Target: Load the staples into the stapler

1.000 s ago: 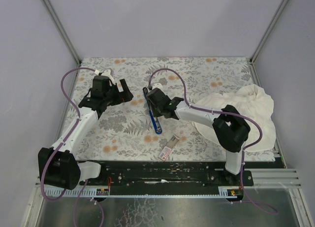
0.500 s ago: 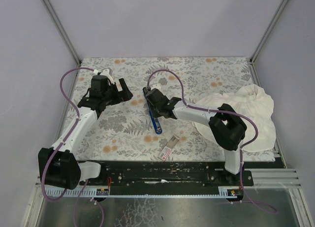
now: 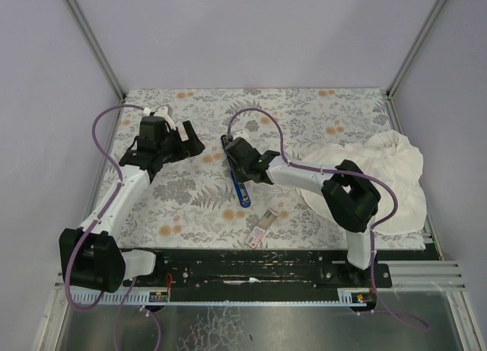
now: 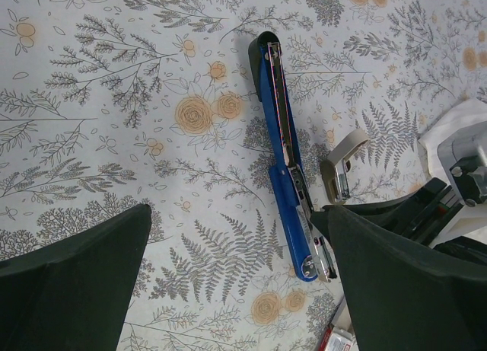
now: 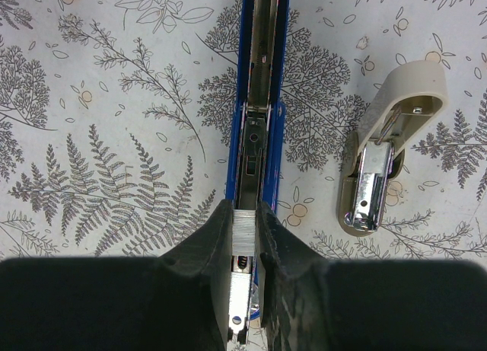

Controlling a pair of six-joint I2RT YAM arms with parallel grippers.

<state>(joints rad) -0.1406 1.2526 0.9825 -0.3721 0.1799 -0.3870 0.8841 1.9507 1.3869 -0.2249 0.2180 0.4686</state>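
The silver strip of staples is lengthwise close above the stapler's channel and would rest there, so my right gripper should release it now.
The blue stapler (image 3: 240, 187) lies opened flat on the flowered table, its metal channel (image 5: 259, 77) facing up. My right gripper (image 5: 245, 214) is shut on a silver strip of staples (image 5: 245, 231), holding it directly above the channel near the stapler's (image 5: 236, 130) hinge. In the top view the right gripper (image 3: 234, 163) covers the stapler's middle. The white box with a pink-red label (image 3: 256, 237) and its grey-tan tray (image 3: 268, 217) lie in front of the stapler. My left gripper (image 4: 236, 214) hangs open to the left of the stapler (image 4: 283, 161), touching nothing.
A small beige stapler, opened (image 5: 384, 149), lies just right of the blue stapler, also in the left wrist view (image 4: 341, 167). A big white cloth (image 3: 380, 172) is heaped at the table's right edge. Purple walls enclose the table on three sides.
The right arm has shifted slightly left over the stapler, still gripping the staples. The left gripper has drifted a little to the left and away.
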